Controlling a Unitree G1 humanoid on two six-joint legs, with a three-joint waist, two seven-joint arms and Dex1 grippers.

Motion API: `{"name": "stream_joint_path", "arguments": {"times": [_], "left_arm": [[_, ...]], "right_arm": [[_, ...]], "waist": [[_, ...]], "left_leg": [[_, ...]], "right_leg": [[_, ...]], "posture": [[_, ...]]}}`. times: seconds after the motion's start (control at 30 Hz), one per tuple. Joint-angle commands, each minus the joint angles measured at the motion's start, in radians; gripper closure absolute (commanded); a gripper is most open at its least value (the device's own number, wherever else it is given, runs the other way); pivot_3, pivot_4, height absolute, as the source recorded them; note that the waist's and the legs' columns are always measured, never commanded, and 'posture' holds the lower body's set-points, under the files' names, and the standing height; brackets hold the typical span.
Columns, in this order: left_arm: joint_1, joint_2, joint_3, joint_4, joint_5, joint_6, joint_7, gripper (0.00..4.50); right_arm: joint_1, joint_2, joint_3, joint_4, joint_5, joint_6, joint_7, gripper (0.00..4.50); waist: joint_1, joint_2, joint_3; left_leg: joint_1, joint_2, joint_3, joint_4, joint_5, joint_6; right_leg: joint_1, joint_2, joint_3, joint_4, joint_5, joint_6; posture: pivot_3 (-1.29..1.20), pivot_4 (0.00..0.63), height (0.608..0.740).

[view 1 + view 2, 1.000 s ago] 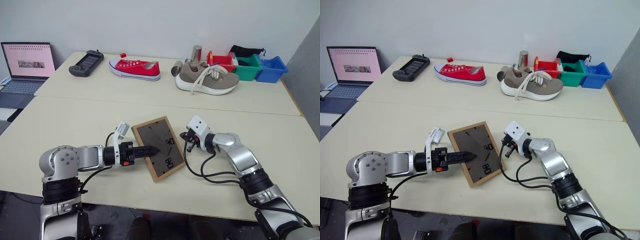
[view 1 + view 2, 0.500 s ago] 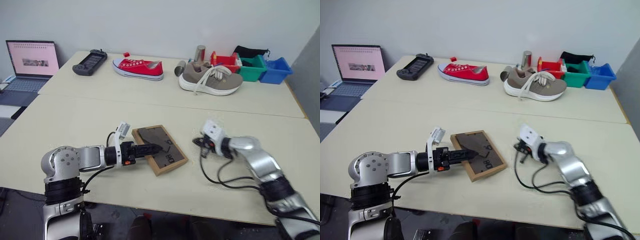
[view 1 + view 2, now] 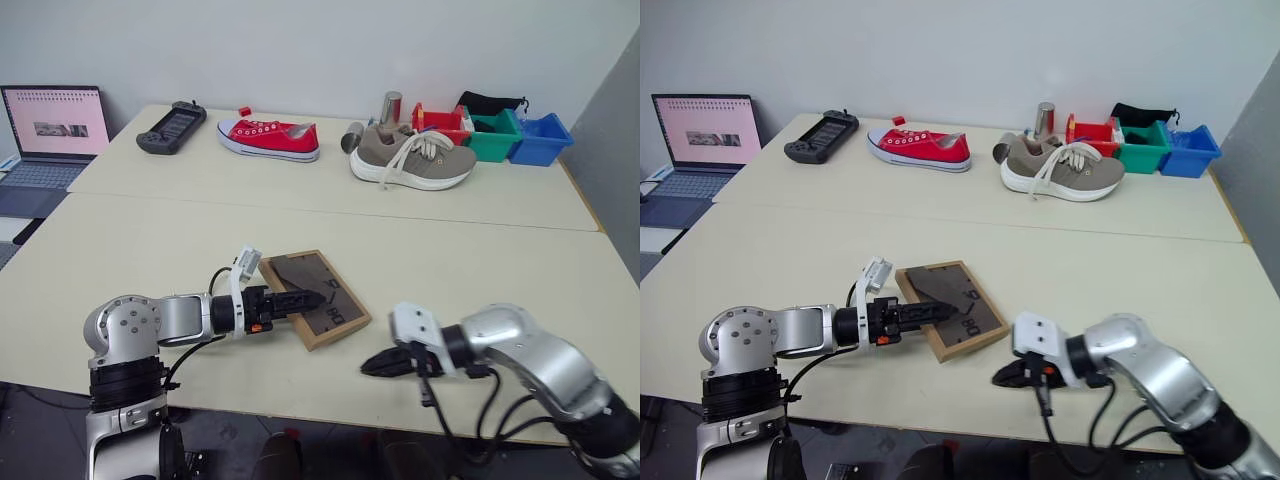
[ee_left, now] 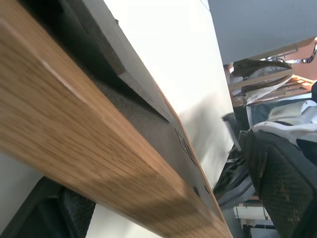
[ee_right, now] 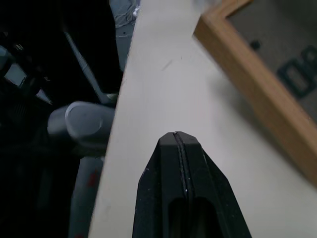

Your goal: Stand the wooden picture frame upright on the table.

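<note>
The picture frame's stand flap [image 3: 298, 273] [image 4: 118, 54] should stay free to prop the frame upright, so the left gripper will grip the frame by its light-wood rim next.
The wooden picture frame [image 3: 335, 306] lies almost flat on the table [image 3: 180, 250] near its front edge, with the dark back panel and stand flap facing up. My left gripper [image 3: 308, 298] reaches over the frame's left edge, one finger above the back panel, and is open. In the left wrist view the light-wood rim [image 4: 99, 148] runs between the fingers [image 4: 49, 213]. My right gripper [image 3: 372, 366] hovers over the table's front edge, right of the frame and apart from it, pointing left. Its fingers [image 5: 177, 144] are pressed together with nothing between them, and the frame's corner [image 5: 262, 94] lies beyond.
Along the far table stand a laptop [image 3: 55, 125], a game controller [image 3: 172, 125], a red sneaker [image 3: 270, 138], a grey-brown sneaker [image 3: 413, 160], a metal can [image 3: 392, 105] and coloured bins [image 3: 495, 130]. A seam [image 3: 300, 210] crosses the tabletop.
The frame, held tilted up a second ago, has dropped almost flat. My left fingers widened. My right arm drew back from the frame to the table's front edge and turned left.
</note>
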Motion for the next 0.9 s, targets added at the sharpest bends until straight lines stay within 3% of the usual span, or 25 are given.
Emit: {"name": "stream_joint_path", "arguments": {"times": [0.03,0.17,0.5,0.67,0.9], "left_arm": [[-0.013,0.008,0.000,-0.001,-0.031,0.004,-0.006,0.03],[-0.015,0.004,0.000,-0.001,-0.030,0.004,-0.002,0.03],[-0.008,0.001,0.026,0.013,-0.041,0.004,0.014,0.03],[-0.015,-0.013,0.053,0.021,-0.021,-0.002,0.017,1.00],[-0.021,-0.015,0.043,0.014,-0.024,-0.001,0.009,2.57]], "right_arm": [[-0.089,0.096,-0.028,0.078,-0.019,-0.005,-0.097,4.50],[-0.099,0.109,-0.037,0.106,-0.037,-0.021,-0.128,4.50],[0.030,-0.105,-0.110,-0.033,0.118,0.052,0.039,4.50],[0.001,-0.087,-0.139,0.089,0.033,-0.005,-0.064,4.50],[-0.015,-0.079,-0.169,0.129,0.030,-0.031,-0.080,4.50]], "waist": [[0.002,0.000,0.000],[0.009,0.000,0.000],[0.009,0.000,0.000],[0.006,0.000,0.000],[0.007,0.000,0.000]], "left_leg": [[0.000,0.000,0.000,0.000,0.000,0.000],[0.000,0.000,0.000,0.000,0.000,0.000],[-0.001,0.000,0.000,-0.001,0.000,0.000],[0.000,0.000,0.000,0.000,0.000,0.000],[-0.001,0.000,0.000,0.000,0.000,0.000]], "right_leg": [[0.000,0.000,0.000,0.000,0.000,0.000],[0.000,-0.001,-0.001,0.000,0.000,0.000],[0.000,0.000,-0.001,-0.001,0.000,0.000],[0.000,0.000,0.000,-0.001,0.000,0.000],[0.000,0.000,0.000,0.000,0.000,0.000]], "posture": [[0.00,0.150,0.740],[0.00,0.150,0.740],[0.00,0.150,0.740],[0.00,0.150,0.740],[0.00,0.150,0.740]]}}
